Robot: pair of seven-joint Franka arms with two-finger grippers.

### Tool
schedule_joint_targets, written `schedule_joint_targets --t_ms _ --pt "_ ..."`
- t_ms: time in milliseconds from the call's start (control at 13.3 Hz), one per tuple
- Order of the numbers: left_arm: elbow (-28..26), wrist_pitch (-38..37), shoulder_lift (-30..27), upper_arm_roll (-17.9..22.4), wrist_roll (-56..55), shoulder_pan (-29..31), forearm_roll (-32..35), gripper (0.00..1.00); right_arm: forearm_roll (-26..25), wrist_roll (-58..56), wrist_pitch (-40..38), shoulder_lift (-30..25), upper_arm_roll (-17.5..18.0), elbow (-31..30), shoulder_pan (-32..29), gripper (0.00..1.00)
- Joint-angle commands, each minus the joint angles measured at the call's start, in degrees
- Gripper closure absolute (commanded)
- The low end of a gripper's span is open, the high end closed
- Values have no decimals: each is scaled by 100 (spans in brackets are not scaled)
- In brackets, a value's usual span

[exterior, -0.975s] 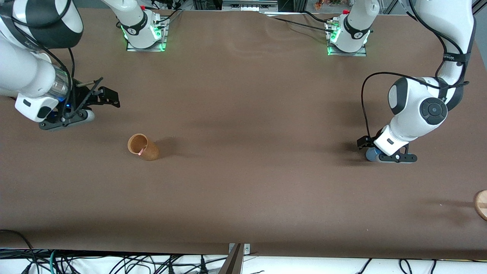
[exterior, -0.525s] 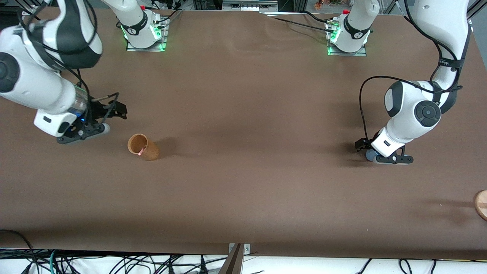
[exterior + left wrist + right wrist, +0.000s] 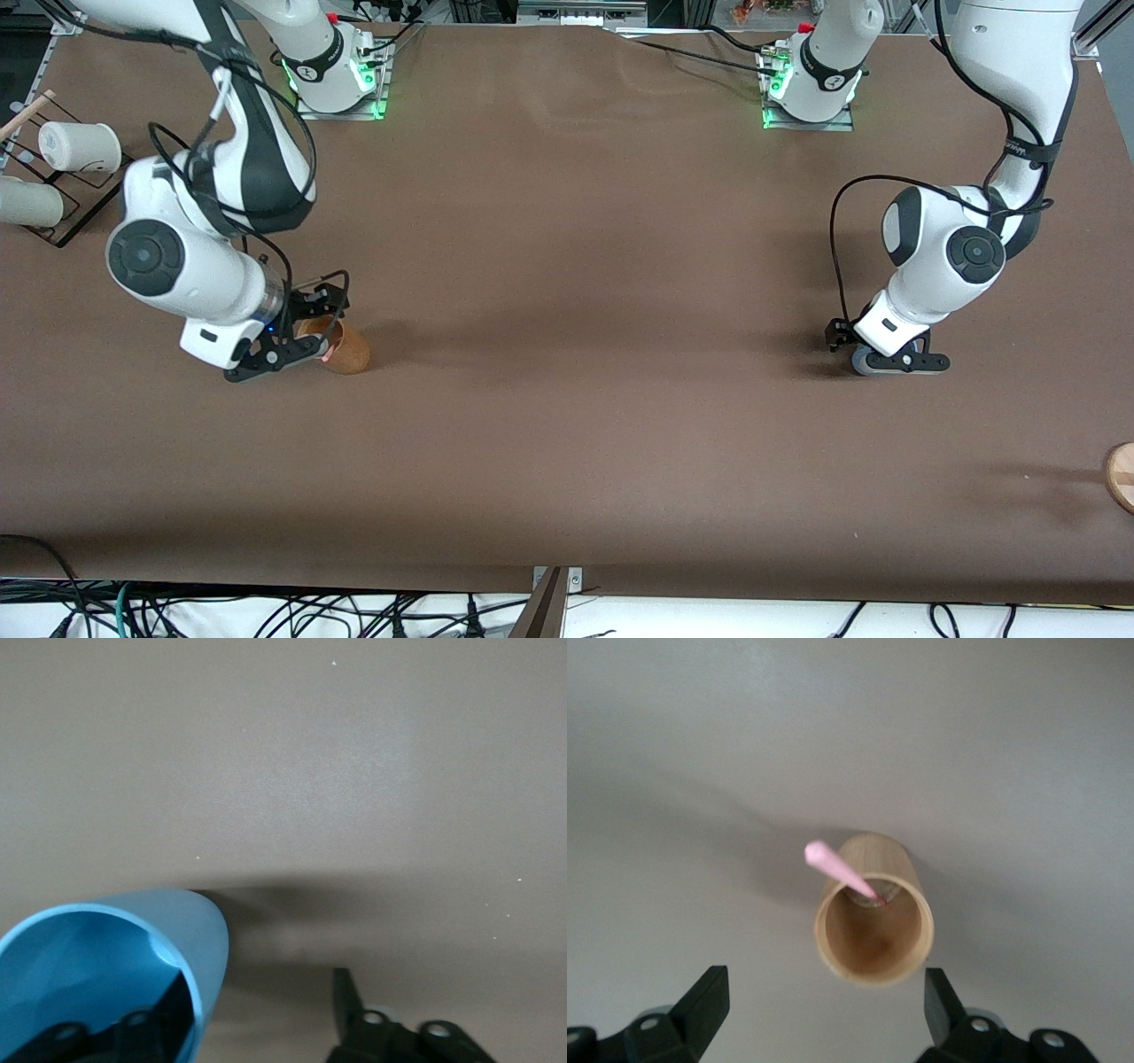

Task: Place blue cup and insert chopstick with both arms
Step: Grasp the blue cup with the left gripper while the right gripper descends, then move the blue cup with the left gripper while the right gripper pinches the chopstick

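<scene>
The pink chopstick needs to go into the blue cup, so my right gripper should pinch the chopstick by its exposed upper part (image 3: 833, 865).
The blue cup (image 3: 106, 966) stands on the table toward the left arm's end, its light-blue inside facing the left wrist camera. In the front view only a sliver of the blue cup (image 3: 858, 361) shows under the left hand. My left gripper (image 3: 846, 347) is open and low over the cup, with one finger (image 3: 168, 1010) inside it and the other (image 3: 350, 992) outside. A tan-brown cup (image 3: 345, 350) stands toward the right arm's end with the pink chopstick (image 3: 837, 868) leaning in it. My right gripper (image 3: 824, 997) is open just above this cup (image 3: 873, 917).
A black wire rack (image 3: 62, 190) with white cups (image 3: 80, 146) stands at the right arm's end of the table. A round wooden piece (image 3: 1121, 474) lies at the table's edge at the left arm's end. Cables run along the table's front edge.
My right arm has moved down toward the tan-brown cup and now hovers over it. My left hand has shifted slightly and covers more of the blue cup.
</scene>
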Motion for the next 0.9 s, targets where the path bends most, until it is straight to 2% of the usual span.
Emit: schedule_joint_targets --t_ms 0,225,375,450,600,675,825 --pt "-29 -63 -114 128 48 -44 113 100 -71 -65 180 330 -3 123 -9 10" --pt "-28 -63 -123 128 65 -44 113 100 -228 -65 206 419 -3 123 0 28" --pt "24 -72 -132 128 39 -35 113 100 -343 -65 312 507 -3 123 0 34" --pt "233 -368 -166 120 21 -61 105 100 -378 -65 356 516 -3 123 0 35" --pt "1040 -1604 -211 50 -180 -297 -44 100 -414 -65 408 516 -3 131 0 38" --pt "1383 -2045 -202 49 -546 -560 -236 100 -475 -65 478 525 -3 131 17 39" --pt "1772 -2348 -167 49 -1590 -1288 -300 100 -563 -57 610 560 -3 149 35 39"
